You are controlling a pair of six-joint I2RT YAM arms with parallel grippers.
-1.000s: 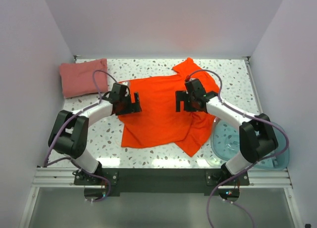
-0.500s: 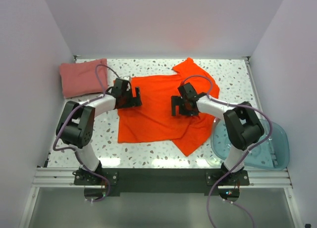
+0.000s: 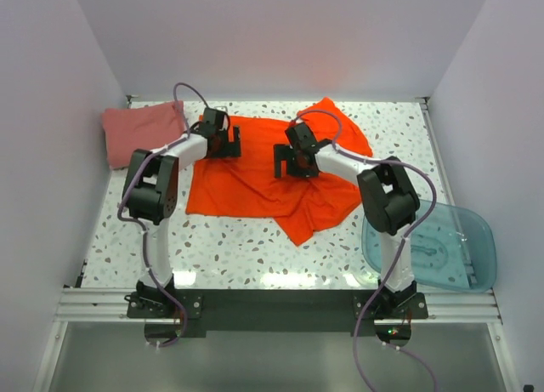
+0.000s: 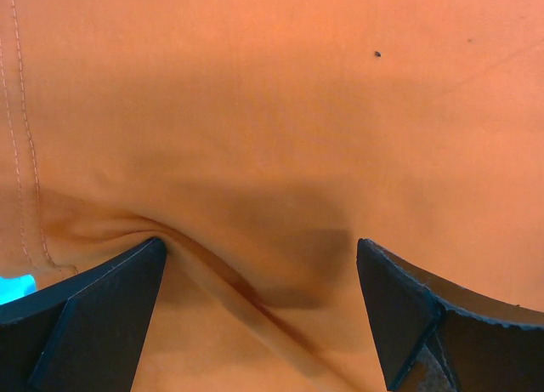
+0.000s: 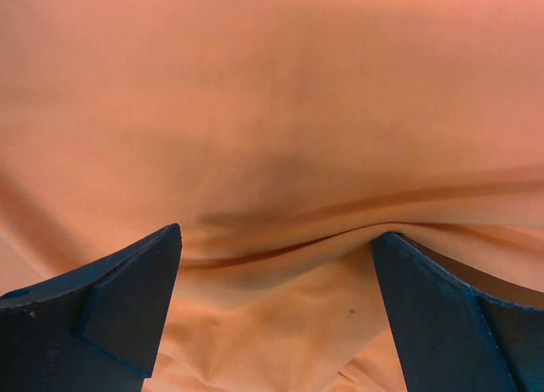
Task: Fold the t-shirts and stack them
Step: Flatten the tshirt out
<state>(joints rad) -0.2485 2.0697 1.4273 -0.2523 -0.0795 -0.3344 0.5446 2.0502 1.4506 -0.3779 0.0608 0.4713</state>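
Note:
The robot's left gripper should draw the orange t-shirt's edge straight for folding. It should next pick up the orange t-shirt's front corner on the pink-red t-shirt's side to do that.
The bright orange-red t-shirt lies spread out and rumpled in the middle of the table, one sleeve reaching toward the back right. The dusty pink-red t-shirt lies folded at the back left corner. My left gripper rests on the orange shirt's back left part, and my right gripper rests on its upper middle. In the left wrist view the gripper is open, its tips pressing on orange cloth with a crease between them. In the right wrist view the gripper is also open, on wrinkled orange cloth.
A translucent blue plastic tub stands at the front right, next to the right arm's base. White walls close the table in on the left, back and right. Speckled tabletop shows in front of the shirt.
Both arms have reached farther back, and the right one also to the left. The orange shirt has slid with them toward the back left, away from the blue tub.

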